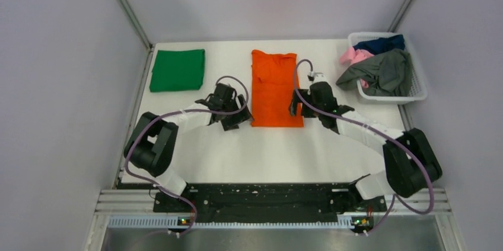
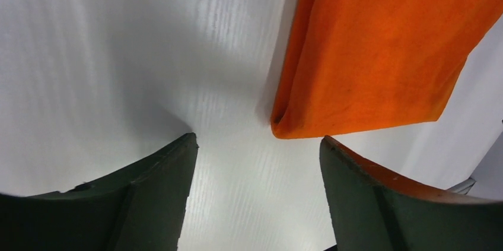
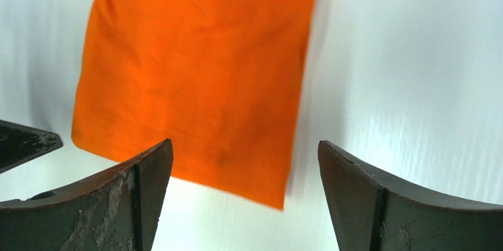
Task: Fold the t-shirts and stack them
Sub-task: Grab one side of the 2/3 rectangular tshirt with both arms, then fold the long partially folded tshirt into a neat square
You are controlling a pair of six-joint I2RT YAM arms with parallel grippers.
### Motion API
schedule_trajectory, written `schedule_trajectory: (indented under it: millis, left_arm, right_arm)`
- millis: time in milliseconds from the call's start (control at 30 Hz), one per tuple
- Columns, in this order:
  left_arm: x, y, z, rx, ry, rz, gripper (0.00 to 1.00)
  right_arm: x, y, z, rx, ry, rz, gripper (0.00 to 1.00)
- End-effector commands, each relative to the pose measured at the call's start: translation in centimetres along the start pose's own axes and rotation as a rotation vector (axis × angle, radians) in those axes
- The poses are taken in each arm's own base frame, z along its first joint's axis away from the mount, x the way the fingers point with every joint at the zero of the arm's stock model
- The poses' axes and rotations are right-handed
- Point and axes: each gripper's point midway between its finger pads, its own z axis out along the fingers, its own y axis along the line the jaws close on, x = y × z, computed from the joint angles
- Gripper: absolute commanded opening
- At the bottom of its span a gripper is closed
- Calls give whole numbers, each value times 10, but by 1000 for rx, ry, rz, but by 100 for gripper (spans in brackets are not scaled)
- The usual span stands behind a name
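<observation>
The orange t-shirt needs its near end folded over evenly, so my right gripper should next grab it by its near corner, opposite my left gripper's corner.
The orange t-shirt lies flat in a long folded strip at the middle of the table. It also shows in the left wrist view and the right wrist view. A folded green t-shirt lies at the far left. Grey, pink and navy shirts sit crumpled in the basket. My left gripper is open and empty beside the strip's near left corner. My right gripper is open and empty beside its near right corner.
A white lattice basket stands at the far right of the table. Grey enclosure walls with metal posts close in the left, right and back. The arms' black base rail runs along the near edge.
</observation>
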Motion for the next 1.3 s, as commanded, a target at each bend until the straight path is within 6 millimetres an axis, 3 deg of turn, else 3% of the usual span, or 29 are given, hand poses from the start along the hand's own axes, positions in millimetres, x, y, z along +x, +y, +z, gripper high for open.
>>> schedule_trajectory:
  millis: [0,300,533,667,800,867,900,933,967,1100,1267]
  left_arm:
    - [-1,-35,14,84,22,27,76]
    - [13,-30,40,55,98,5,48]
    - [22,-22,39,38,107,-3,30]
    - [26,-20,39,31,121,-1,22]
    - [28,-16,39,22,125,-7,10]
    - [29,-17,38,26,128,-6,0]
    - [29,-18,37,30,131,-2,0]
    - [30,-17,36,29,135,2,0]
    - [32,-16,34,28,140,8,0]
    - [44,-1,16,3,129,23,0]
    - [74,2,-27,108,145,37,0]
  right_arm:
    - [9,-27,-22,113,-59,207,88]
    - [50,-31,-16,106,34,289,71]
    - [67,-29,-6,84,76,308,56]
    - [73,-23,-4,52,108,308,41]
    - [85,-21,-6,29,136,317,34]
    - [91,-16,-7,0,158,322,25]
    - [93,-13,-8,-20,167,322,18]
    - [94,-9,-9,-48,174,315,5]
    - [96,-4,-11,-78,180,307,0]
    - [113,6,-29,-161,243,289,0]
    - [137,34,-80,-334,364,291,0]
